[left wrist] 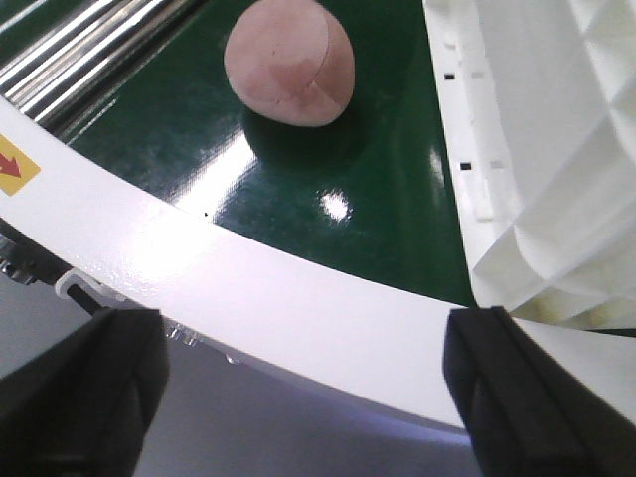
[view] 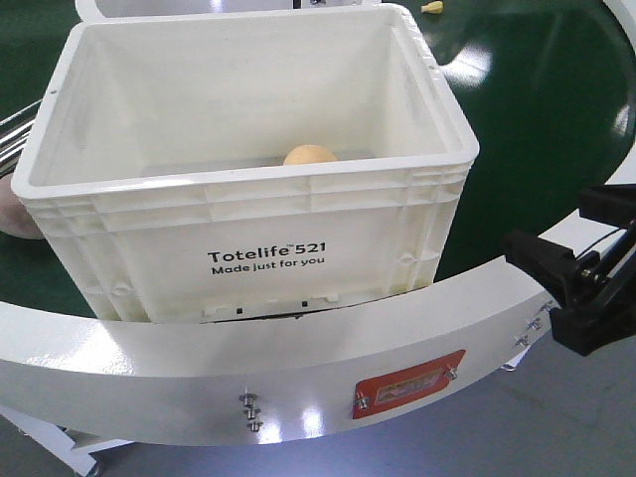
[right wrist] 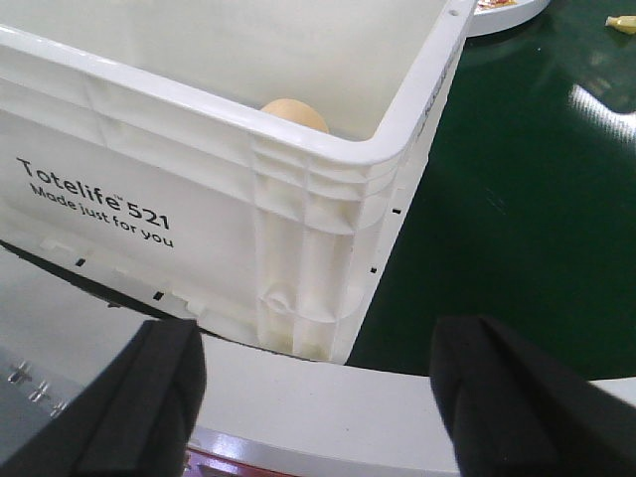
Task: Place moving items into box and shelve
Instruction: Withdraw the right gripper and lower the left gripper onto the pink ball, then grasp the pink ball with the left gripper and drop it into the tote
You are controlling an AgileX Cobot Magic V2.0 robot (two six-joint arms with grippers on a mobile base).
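Observation:
The pink ball still lies on the table outside the Totelife box (view: 260,248), so my left gripper should grab the ball next and drop it into the box; it's too early to grab the box's rim (view: 52,107).
A white Totelife box (view: 248,248) stands on the green belt, just behind the white curved rim. A tan round item (view: 310,154) lies inside it, also seen in the right wrist view (right wrist: 295,111). A pink rounded item (left wrist: 288,65) lies on the belt left of the box, its edge showing in the front view (view: 10,211). My left gripper (left wrist: 308,397) is open and empty, over the rim near the box's left corner (left wrist: 537,149). My right gripper (view: 561,296) is open and empty at the box's right front corner (right wrist: 308,248), as the right wrist view (right wrist: 318,397) shows.
The white curved rim (view: 298,368) of the conveyor runs along the front, with a red plate (view: 407,383) on its face. Metal rollers (left wrist: 89,50) lie at the far left. A small yellow item (view: 431,7) lies far back on the green belt (view: 556,119).

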